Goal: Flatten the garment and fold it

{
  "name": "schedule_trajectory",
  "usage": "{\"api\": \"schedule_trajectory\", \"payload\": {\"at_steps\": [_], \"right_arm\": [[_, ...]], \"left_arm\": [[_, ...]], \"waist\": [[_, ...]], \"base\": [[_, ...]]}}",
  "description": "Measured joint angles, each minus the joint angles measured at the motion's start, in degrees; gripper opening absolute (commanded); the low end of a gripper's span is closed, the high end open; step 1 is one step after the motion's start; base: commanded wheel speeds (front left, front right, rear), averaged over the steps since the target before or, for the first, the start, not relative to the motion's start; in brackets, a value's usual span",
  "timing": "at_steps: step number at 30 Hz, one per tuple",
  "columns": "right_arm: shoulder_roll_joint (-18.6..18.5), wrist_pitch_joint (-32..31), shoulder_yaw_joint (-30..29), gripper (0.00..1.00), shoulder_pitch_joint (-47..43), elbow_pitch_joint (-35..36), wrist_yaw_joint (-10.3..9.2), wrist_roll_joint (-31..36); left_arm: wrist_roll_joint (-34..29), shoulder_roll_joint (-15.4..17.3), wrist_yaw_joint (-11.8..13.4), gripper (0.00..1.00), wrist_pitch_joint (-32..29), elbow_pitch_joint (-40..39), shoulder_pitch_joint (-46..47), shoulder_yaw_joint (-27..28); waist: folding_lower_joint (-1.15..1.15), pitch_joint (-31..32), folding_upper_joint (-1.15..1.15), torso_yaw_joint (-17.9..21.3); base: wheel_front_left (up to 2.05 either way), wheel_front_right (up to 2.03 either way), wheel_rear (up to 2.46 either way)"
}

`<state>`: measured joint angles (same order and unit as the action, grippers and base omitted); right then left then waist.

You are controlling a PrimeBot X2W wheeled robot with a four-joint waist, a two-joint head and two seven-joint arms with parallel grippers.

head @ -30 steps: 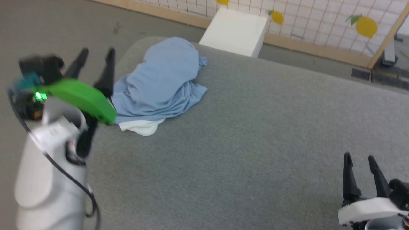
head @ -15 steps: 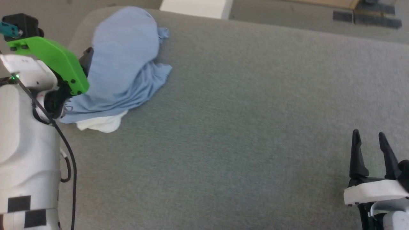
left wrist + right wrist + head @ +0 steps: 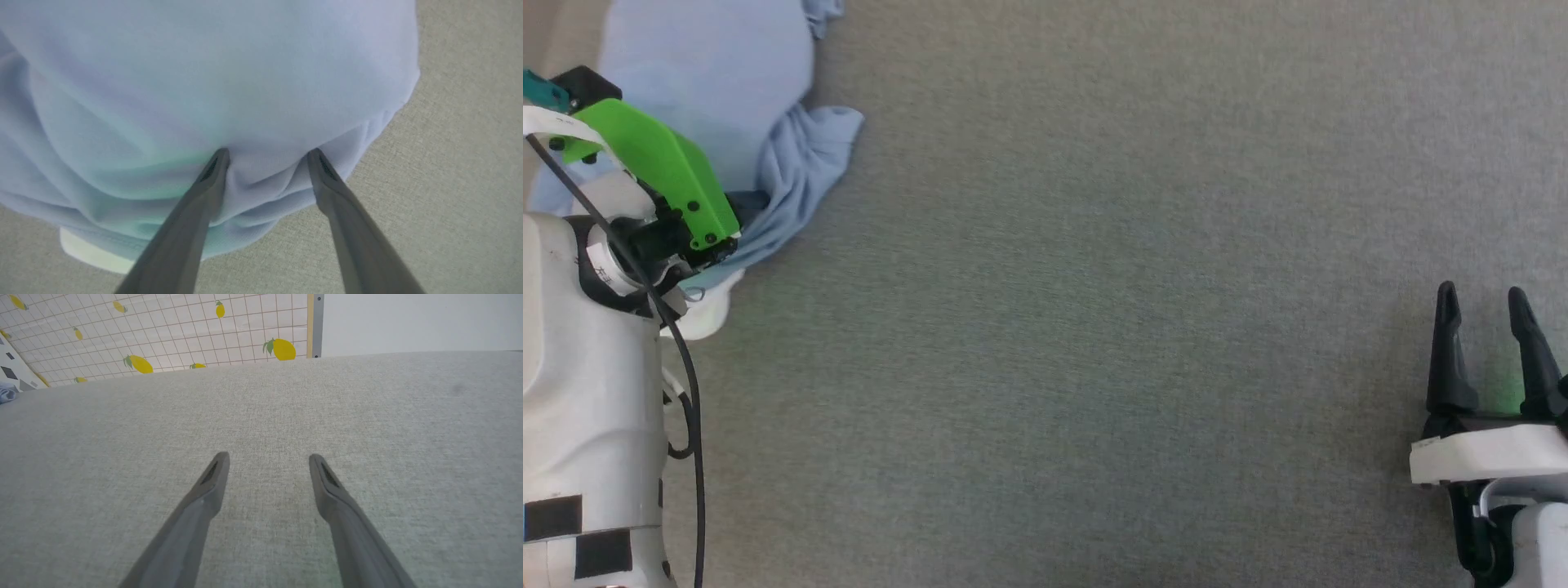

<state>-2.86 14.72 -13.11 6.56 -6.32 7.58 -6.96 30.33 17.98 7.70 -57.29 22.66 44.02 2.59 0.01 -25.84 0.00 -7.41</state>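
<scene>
The bunched garment [image 3: 719, 69] needs to be opened out and flattened, so my left gripper needs to grip the fold bulging along its blue edge [image 3: 779, 217] next.
The garment [image 3: 711, 73] is a bunched light blue heap at the top left of the head view, with a white layer [image 3: 704, 309] sticking out at its near edge. In the left wrist view my left gripper [image 3: 268, 153] is open. Both fingertips [image 3: 220, 159] press into the garment [image 3: 212, 81], and a fold of cloth bulges between them. My right gripper [image 3: 1482, 296] stands open at the lower right, far from the garment. In its own wrist view the right gripper [image 3: 267, 457] hovers over bare grey surface with nothing between its fingers.
The grey fabric-covered surface [image 3: 1094, 327] spreads wide between the two arms. My left arm's green wrist mount [image 3: 654, 163] covers part of the garment. A lemon-patterned screen [image 3: 163, 330] stands beyond the surface's far edge.
The head camera has tilted down, shifting the whole picture. My left gripper went from the air beside the garment into its near side. The right gripper stays open.
</scene>
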Motion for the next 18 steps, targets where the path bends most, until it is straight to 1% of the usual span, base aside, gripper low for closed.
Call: {"api": "schedule_trajectory", "payload": {"at_steps": [4, 5, 6, 9, 11, 18], "right_arm": [[0.0, 0.0, -0.4, 1.0, 0.6, 0.8, 0.01, 0.4], [0.0, 0.0, -0.5, 1.0, 0.6, 1.1, 0.01, 0.4], [0.0, 0.0, -0.5, 1.0, 0.8, 1.3, 0.01, 0.4], [0.1, 0.0, -0.6, 1.0, 1.0, 1.8, 0.02, 0.4], [0.1, 0.2, -0.6, 1.0, 1.3, 1.8, 0.03, 0.4], [0.0, 0.2, -0.1, 1.0, 1.5, -0.3, 0.02, -0.2]], "left_arm": [[0.0, -0.2, -0.2, 1.0, 1.9, 0.0, 0.0, 0.0], [0.0, -0.1, -0.9, 0.27, 2.6, 0.0, 0.0, -0.2], [0.0, 0.0, -1.6, 0.0, 3.6, -0.1, 0.2, -0.2], [0.6, 0.3, -3.0, 0.0, 5.4, 0.5, 0.9, 0.4], [1.0, 0.5, -3.2, 0.0, 5.8, 1.3, 1.5, 0.6], [2.9, 0.7, -5.2, 0.0, 7.0, 3.7, 1.9, 1.3]], "waist": [[0.0, -2.6, 0.0, 1.1], [0.0, -3.1, 0.0, 1.4], [0.0, -3.7, 0.0, 1.6], [-0.01, -4.8, 0.0, 2.2], [-0.01, -5.0, 0.0, 2.5], [0.0, -2.7, 0.0, 2.3]], "base": [[0.0, 0.0, 0.0], [0.0, 0.0, 0.0], [0.0, 0.0, 0.0], [0.0, 0.0, 0.0], [0.0, 0.0, 0.0], [0.0, 0.0, 0.0]]}}
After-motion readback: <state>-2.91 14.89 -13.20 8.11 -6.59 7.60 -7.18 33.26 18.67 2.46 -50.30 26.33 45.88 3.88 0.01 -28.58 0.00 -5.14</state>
